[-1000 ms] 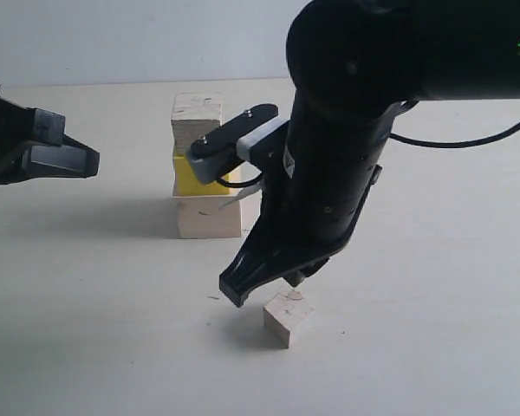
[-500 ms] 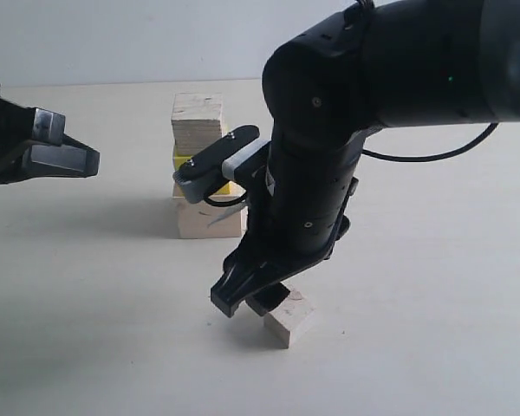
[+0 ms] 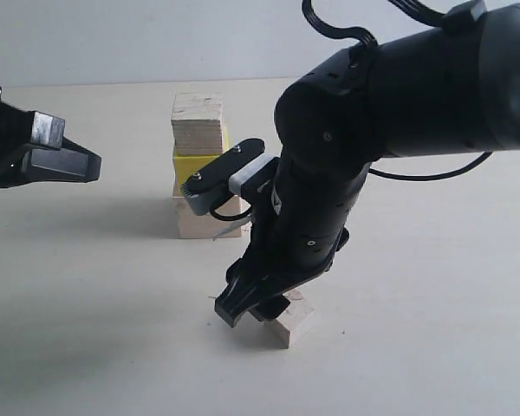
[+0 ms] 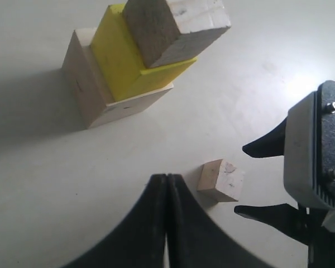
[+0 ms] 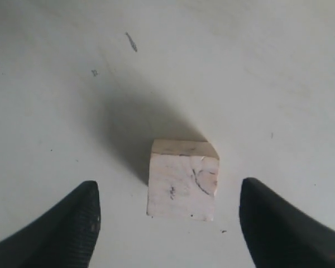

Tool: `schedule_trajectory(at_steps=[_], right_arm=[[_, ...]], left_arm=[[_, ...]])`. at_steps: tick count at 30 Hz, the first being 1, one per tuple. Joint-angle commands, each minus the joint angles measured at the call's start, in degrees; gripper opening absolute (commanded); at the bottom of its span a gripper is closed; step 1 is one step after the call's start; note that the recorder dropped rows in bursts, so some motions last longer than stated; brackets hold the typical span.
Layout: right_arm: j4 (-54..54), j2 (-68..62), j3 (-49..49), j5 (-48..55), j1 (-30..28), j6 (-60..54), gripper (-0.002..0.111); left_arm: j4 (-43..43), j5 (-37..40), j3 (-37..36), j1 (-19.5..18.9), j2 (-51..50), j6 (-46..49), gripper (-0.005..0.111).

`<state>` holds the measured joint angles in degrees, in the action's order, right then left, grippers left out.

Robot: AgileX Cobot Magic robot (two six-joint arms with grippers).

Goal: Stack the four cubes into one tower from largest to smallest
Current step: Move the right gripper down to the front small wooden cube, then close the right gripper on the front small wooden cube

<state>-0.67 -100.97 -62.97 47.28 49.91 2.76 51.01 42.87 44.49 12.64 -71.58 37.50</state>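
Observation:
The right gripper should grab the smallest pale cube (image 3: 293, 322) by its opposite sides next. Then it can cap the tower's layered-plywood cube (image 3: 198, 123).
A three-cube column stands at the back: the large pale wooden cube (image 3: 206, 221) at the bottom, the yellow cube (image 3: 189, 170) on it, and the layered-plywood cube (image 3: 198, 123) on top. The same column shows in the left wrist view as pale base (image 4: 81, 84), yellow cube (image 4: 123, 64) and plywood cube (image 4: 170, 25). The smallest pale cube (image 3: 293, 322) (image 5: 183, 181) (image 4: 220, 180) lies alone on the table in front. My right gripper (image 3: 253, 312) (image 5: 168, 187) is open and low, its fingers still above that cube, not yet around it. My left gripper (image 3: 74, 162) (image 4: 167, 180) is shut on nothing, far left.
The pale table (image 3: 433, 329) stretches out around the cubes. The bulky right arm (image 3: 381, 130) leans over the middle and covers the column's right edge. A pale wall (image 3: 113, 35) runs behind the table.
The right arm has come down and tilted forward, bringing its open fingers lower, but still above the small cube. The left gripper and the column have not moved.

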Motion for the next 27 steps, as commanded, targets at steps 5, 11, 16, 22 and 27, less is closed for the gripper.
schedule_trajectory(at_steps=[5, 11, 16, 22, 27], right_arm=[[2.2, -3.2, 0.3, -1.6, 0.1, 3.2, 0.067], [2.5, -5.8, 0.3, -2.7, 0.1, 3.5, 0.066], [3.4, -7.4, 0.3, -3.3, 0.1, 4.9, 0.065], [3.8, -9.0, 0.3, -3.4, 0.1, 5.9, 0.065], [4.4, -9.0, 0.3, -4.3, 0.1, 6.3, 0.064]], left_arm=[[0.3, 2.0, -0.1, -0.1, 0.5, -0.1, 0.000], [0.3, 2.2, -0.1, -0.1, 0.5, -0.1, 0.000], [0.3, 2.2, -0.1, -0.1, 0.5, -0.1, 0.000], [0.3, 2.2, -0.1, -0.1, 0.5, 0.2, 0.000], [0.3, 2.2, -0.1, -0.1, 0.5, 0.2, 0.000]])
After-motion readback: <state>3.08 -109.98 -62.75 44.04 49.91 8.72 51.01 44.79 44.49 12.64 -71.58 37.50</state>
